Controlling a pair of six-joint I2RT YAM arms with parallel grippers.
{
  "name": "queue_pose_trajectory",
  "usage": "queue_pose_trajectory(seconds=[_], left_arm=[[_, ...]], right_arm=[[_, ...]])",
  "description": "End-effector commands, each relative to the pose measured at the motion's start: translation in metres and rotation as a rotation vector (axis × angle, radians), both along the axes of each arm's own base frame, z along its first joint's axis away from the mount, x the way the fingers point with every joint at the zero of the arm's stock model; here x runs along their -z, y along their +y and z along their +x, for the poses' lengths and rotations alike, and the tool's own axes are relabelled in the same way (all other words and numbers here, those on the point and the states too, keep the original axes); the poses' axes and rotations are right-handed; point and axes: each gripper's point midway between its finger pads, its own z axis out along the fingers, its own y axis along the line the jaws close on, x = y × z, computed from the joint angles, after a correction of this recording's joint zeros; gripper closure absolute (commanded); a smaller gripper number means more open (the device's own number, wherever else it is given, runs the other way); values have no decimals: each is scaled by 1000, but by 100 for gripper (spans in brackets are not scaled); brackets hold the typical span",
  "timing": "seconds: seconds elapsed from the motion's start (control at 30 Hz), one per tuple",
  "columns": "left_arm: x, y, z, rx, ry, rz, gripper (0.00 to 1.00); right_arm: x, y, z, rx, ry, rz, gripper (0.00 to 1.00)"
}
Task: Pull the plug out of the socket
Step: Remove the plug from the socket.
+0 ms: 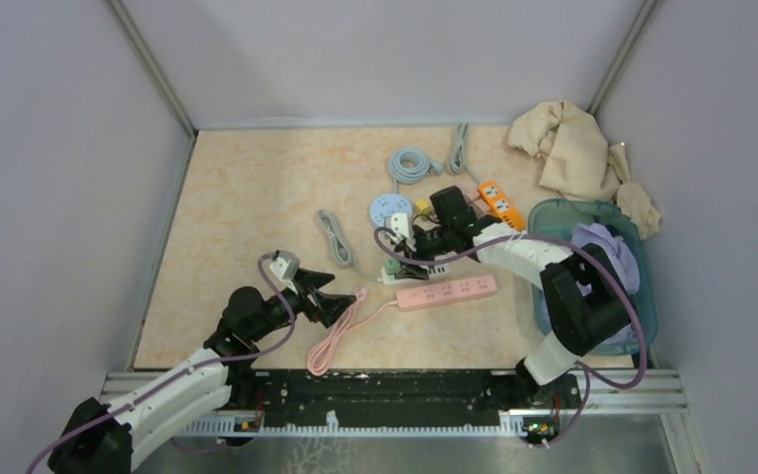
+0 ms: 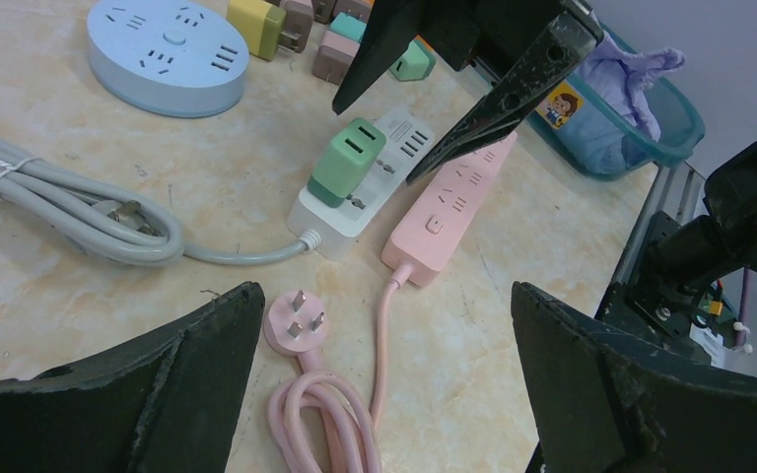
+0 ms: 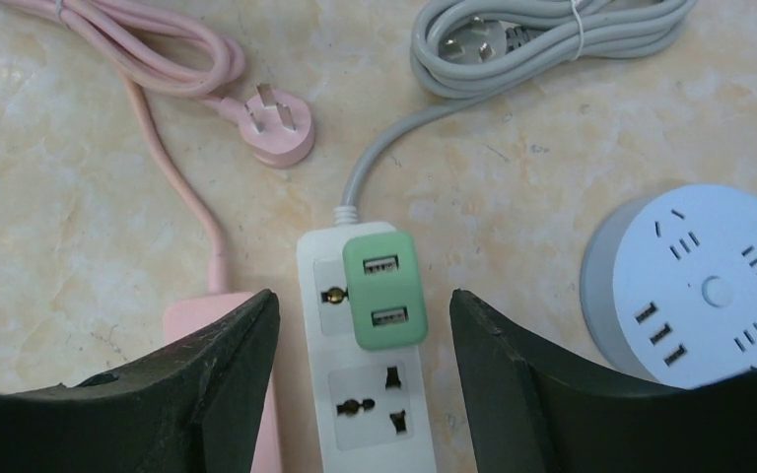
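Note:
The green plug [image 1: 392, 267] needs to come off, so my right gripper should grab it by its long sides next. This leaves the socket strip's cord end free.
A green two-port USB plug [image 3: 384, 291] sits pushed into the end outlet of a white socket strip [image 3: 370, 404] lying flat on the table. My right gripper [image 3: 363, 315] hovers over them, open, one finger on each side of the strip with a gap on both sides and nothing gripped. In the top view the right gripper [image 1: 416, 255] is over the green plug [image 1: 392, 267]. My left gripper [image 2: 386, 296] is wide open and holds nothing, well above the table near a loose pink plug [image 2: 296, 323]. The left wrist view shows the green plug [image 2: 347, 163] below the right fingers [image 2: 493, 99].
A pink power strip [image 1: 447, 290] lies beside the white one, its pink cord coiled toward the left arm. A round blue socket [image 1: 388, 209], bundled grey cable [image 1: 336, 237], orange strip [image 1: 500, 202], teal basin [image 1: 642, 296] and beige cloth [image 1: 572, 148] crowd the back and right.

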Motion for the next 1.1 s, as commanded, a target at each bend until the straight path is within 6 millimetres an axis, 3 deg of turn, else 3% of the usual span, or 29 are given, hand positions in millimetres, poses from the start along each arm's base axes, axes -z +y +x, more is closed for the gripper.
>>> queue_pose_trajectory(seconds=[0.0, 0.1, 0.17, 0.27, 0.53, 0.7, 0.93, 1.07], left_arm=[[-2, 0, 0, -6, -3, -13, 0], [-2, 0, -1, -3, -2, -12, 0], [-3, 1, -1, -5, -3, -14, 0], [-5, 1, -1, -5, -10, -17, 0], [-6, -4, -3, 36, -52, -3, 1], [-13, -23, -2, 163, -180, 83, 4], [2, -48, 12, 268, -471, 281, 3], [15, -61, 33, 269, -522, 353, 3]], right_arm=[[-7, 24, 12, 14, -46, -23, 37], [2, 30, 15, 26, -49, -66, 43], [-2, 32, 16, 27, -52, -71, 55], [8, 29, 17, 19, -38, -103, 68], [13, 23, 15, -2, -72, -133, 99], [-2, 26, 5, -58, -86, -90, 100], [-11, 19, -2, -117, -79, -39, 100], [-13, 16, -6, -138, -96, -14, 100]])
